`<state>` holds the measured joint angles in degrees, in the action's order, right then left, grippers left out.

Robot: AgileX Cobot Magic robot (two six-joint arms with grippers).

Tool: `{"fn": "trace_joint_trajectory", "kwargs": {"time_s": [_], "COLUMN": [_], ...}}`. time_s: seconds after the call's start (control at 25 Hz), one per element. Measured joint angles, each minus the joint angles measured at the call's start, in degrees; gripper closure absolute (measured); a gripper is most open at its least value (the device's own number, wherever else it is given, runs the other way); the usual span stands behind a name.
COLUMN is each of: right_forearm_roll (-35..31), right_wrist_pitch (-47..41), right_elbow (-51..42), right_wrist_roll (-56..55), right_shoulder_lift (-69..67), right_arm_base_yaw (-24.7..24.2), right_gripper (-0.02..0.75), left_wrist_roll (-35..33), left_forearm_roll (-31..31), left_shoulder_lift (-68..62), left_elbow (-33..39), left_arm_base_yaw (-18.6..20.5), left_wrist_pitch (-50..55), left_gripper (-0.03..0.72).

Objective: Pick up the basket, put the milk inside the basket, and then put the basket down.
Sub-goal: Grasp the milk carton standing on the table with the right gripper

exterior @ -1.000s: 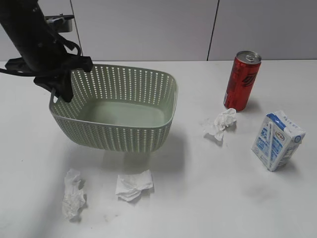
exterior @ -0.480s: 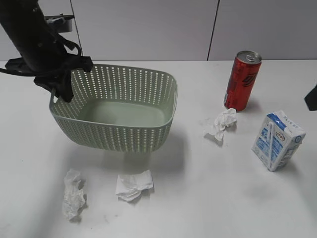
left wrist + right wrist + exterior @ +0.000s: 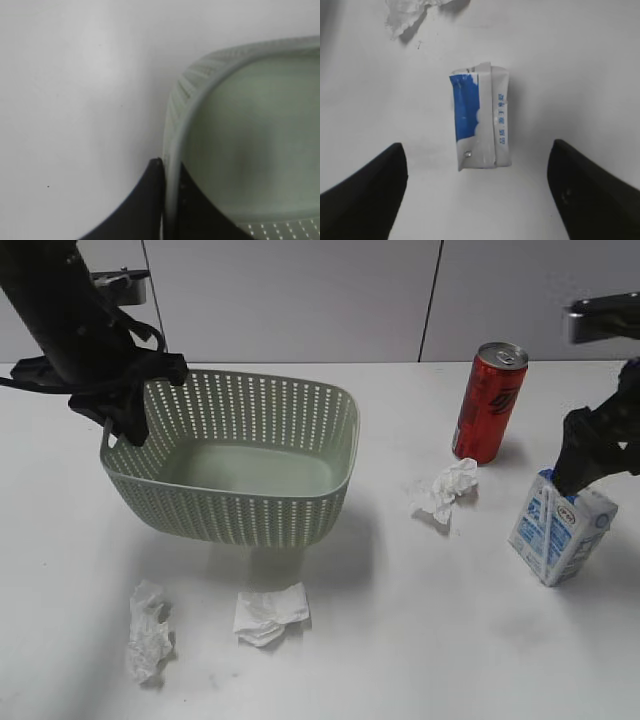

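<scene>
My right gripper grabs the white-and-blue milk carton by its flat top end [image 3: 578, 495] next, to put it inside the basket [image 3: 240, 465].
The pale sage-green basket [image 3: 240, 465] is held tilted above the table at the left, its left end raised. My left gripper [image 3: 128, 425] is shut on its left rim; in the left wrist view the two dark fingers [image 3: 170, 172] pinch the rim of the basket [image 3: 175, 130]. The basket is empty. The white-and-blue milk carton [image 3: 558, 525] stands on the table at the right. My right gripper [image 3: 580, 465] hangs open just above it. In the right wrist view the milk [image 3: 480, 122] lies ahead of the two wide-apart fingers [image 3: 477, 160], not touched.
A tall red soda can [image 3: 488, 402] stands behind and left of the milk. A crumpled tissue [image 3: 443, 490] lies in front of the can and left of the milk, also in the right wrist view [image 3: 415, 10]. Two more tissues [image 3: 268, 612] [image 3: 147, 632] lie in front of the basket. The table [image 3: 420, 640] is white.
My right arm has come into view from the right and moved over the milk carton. The left gripper and the basket have stayed in place.
</scene>
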<state>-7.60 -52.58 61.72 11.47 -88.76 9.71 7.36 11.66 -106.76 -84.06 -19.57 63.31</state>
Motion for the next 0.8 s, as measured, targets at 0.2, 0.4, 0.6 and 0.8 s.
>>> {"fn": "trace_joint_trajectory", "kwargs": {"time_s": [0.2, 0.4, 0.6, 0.8], "right_forearm_roll": [-0.43, -0.63, -0.63, 0.45], "right_wrist_pitch": [2.43, 4.02, 4.62, 4.62], "right_elbow": [0.06, 0.06, 0.06, 0.11], "right_wrist_roll": [0.0, 0.0, 0.0, 0.0], "right_shoulder_lift": [-5.16, -9.75, -13.47, -15.52], "right_arm_base_yaw": [0.0, 0.0, 0.0, 0.0], "right_gripper": [0.073, 0.073, 0.083, 0.16], "left_wrist_roll": [0.0, 0.0, 0.0, 0.06], "left_forearm_roll": [0.0, 0.0, 0.0, 0.0], "left_shoulder_lift": [0.0, 0.0, 0.0, 0.0], "left_elbow": [0.0, 0.0, 0.0, 0.0], "left_arm_base_yaw": [0.0, 0.0, 0.0, 0.0], "left_wrist_pitch": [-0.05, -0.05, -0.05, -0.05], "left_gripper": [0.702, 0.702, 0.702, 0.702]}}
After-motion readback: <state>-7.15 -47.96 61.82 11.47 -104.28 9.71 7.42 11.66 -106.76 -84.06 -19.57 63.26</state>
